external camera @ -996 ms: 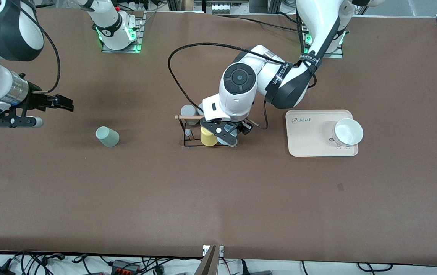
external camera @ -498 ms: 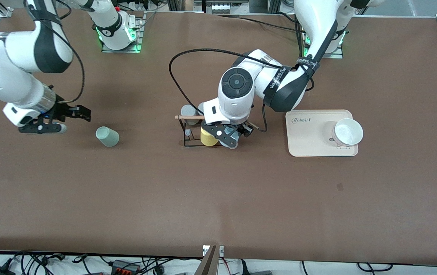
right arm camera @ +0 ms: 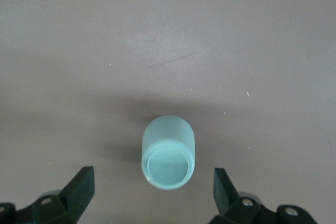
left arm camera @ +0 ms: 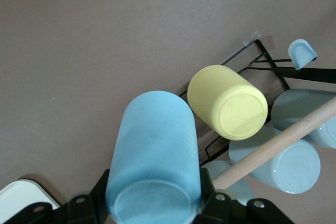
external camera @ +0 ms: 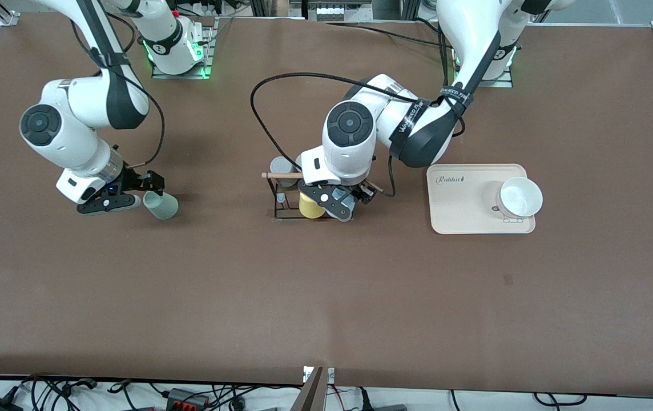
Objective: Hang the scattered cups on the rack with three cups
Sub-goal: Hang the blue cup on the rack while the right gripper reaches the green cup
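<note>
The pale green cup should hang on the black wire rack (external camera: 278, 211), so my right gripper will next grab the closed base of the pale green cup (external camera: 161, 205).
The pale green cup (external camera: 161, 205) stands on the table toward the right arm's end. My right gripper (external camera: 145, 192) hovers over it, open. In the right wrist view the green cup (right arm camera: 168, 153) shows between the spread fingers (right arm camera: 81, 184), untouched. My left gripper (external camera: 338, 204) is over the black wire rack (external camera: 278, 211) and is shut on the light blue cup (left arm camera: 155, 150), which lies tilted beside the yellow cup (left arm camera: 228, 108). The rack's wooden rod (left arm camera: 283, 142) crosses three pale grey-blue cups (left arm camera: 286, 163). The yellow cup (external camera: 310, 206) sits on the rack's edge nearer the front camera.
A beige tray (external camera: 463, 214) with a white bowl (external camera: 519, 197) lies toward the left arm's end of the table, beside the rack. A black cable (external camera: 258, 114) loops over the table from the left wrist.
The right arm has swung in from its end of the table and lowered until its open gripper is over the green cup. The left gripper, holding the blue cup, has shifted slightly over the rack.
</note>
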Controlling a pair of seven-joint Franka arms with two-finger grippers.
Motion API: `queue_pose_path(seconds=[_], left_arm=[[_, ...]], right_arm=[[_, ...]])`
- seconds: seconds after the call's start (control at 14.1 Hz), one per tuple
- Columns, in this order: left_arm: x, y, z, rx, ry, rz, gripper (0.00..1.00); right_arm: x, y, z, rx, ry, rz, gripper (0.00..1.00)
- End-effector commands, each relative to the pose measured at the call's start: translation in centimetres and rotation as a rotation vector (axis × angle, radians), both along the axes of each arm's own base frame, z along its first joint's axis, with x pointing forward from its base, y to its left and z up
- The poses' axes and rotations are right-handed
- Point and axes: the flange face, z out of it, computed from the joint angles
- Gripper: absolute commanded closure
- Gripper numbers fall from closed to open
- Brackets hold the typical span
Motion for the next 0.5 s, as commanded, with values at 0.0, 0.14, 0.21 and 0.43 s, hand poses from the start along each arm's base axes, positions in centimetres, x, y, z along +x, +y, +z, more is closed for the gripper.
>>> queue_pose_path(seconds=[0.0, 0.14, 0.21, 0.43], left_arm=[[-0.6, -0.7, -0.1, 0.046, 0.034, -0.029, 0.69], [-0.4, -0.3, 1.7, 0.059, 0.042, -0.025, 0.69], [-0.5, -0.3, 1.5, 0.065, 0.047, -0.024, 0.69], [-0.5, -0.4, 1.1, 0.068, 0.046, -0.028, 0.69]], right_arm=[[-0.7, -0.6, -1.6, -0.004, -0.007, 0.016, 0.00], [-0.8, -1.8, -3.0, -0.008, 0.016, -0.008, 0.00], [-0.8, -2.0, -3.7, -0.009, 0.024, -0.011, 0.00], [-1.5, -2.0, -5.3, -0.011, 0.022, -0.011, 0.00]])
